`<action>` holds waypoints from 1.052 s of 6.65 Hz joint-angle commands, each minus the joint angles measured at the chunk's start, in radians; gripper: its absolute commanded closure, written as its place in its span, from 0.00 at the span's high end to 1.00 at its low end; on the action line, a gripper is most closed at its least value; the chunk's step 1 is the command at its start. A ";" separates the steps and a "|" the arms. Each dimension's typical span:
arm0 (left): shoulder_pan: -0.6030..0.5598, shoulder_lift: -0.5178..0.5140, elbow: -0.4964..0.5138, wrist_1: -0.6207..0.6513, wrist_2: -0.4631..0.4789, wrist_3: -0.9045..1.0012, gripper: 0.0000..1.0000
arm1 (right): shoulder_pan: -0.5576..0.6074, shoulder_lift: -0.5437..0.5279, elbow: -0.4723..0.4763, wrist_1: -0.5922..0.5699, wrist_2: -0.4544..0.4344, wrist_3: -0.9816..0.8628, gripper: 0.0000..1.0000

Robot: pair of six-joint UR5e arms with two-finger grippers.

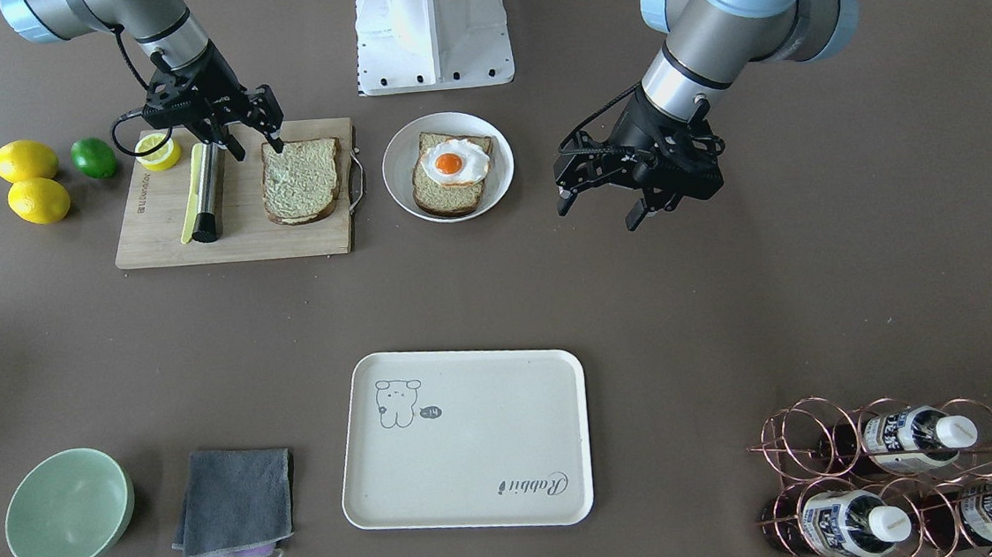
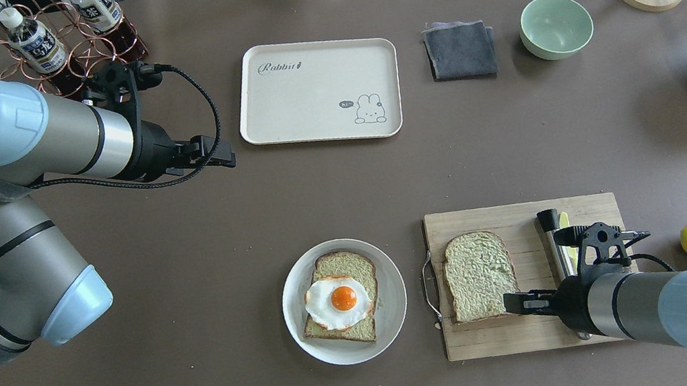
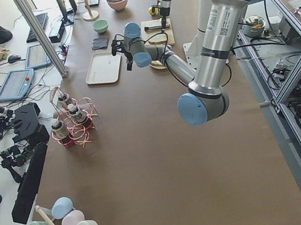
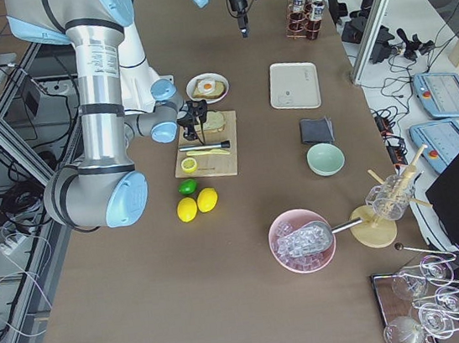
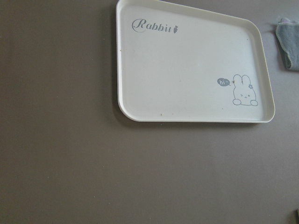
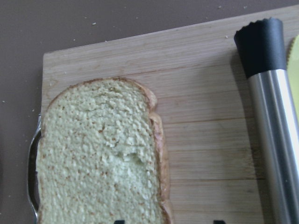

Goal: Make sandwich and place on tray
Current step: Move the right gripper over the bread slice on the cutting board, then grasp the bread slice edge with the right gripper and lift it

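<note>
The robot's right gripper will next pick up the board's bread slice by its crust edge (image 1: 267,164) beside the steel rod, to top the egg sandwich (image 1: 453,163).
One bread slice (image 1: 302,180) (image 2: 480,275) (image 6: 98,158) lies flat on the wooden cutting board (image 1: 166,242). My right gripper (image 1: 254,147) (image 2: 518,303) hangs open just above that slice's near corner, and its crust edge lies between the fingertips in the right wrist view. The other slice (image 1: 441,199) sits in a round white dish (image 1: 399,175) (image 2: 393,294) with the fried egg (image 1: 453,162) (image 2: 337,301) on top. The cream tray (image 1: 466,458) (image 2: 315,95) (image 5: 187,70) has nothing on it. My left gripper (image 1: 599,213) (image 2: 222,155) hovers open over bare table, holding nothing.
On the board a steel-handled tool (image 1: 208,195) (image 6: 273,140) and a lemon half (image 1: 157,151) lie beside the slice. Two lemons (image 1: 28,178) and a lime (image 1: 93,157) sit off the board. A green bowl (image 1: 67,507), grey cloth (image 1: 235,503) and bottle rack (image 1: 901,477) flank the tray.
</note>
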 commanded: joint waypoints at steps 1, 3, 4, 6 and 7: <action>0.000 0.000 0.000 0.000 0.000 0.000 0.98 | -0.009 0.005 -0.001 -0.005 -0.001 0.000 0.66; 0.000 0.000 0.000 0.000 0.000 0.000 0.98 | -0.030 0.007 -0.006 -0.007 -0.019 0.000 0.66; -0.001 0.000 0.001 0.000 0.000 0.000 0.98 | -0.036 0.008 -0.007 -0.007 -0.022 0.000 0.62; -0.001 0.000 0.000 0.000 0.000 0.000 0.98 | -0.036 0.008 -0.006 -0.016 -0.022 0.000 0.00; 0.000 0.000 0.000 0.000 0.000 0.000 0.98 | -0.035 0.008 0.002 -0.022 -0.021 -0.001 0.00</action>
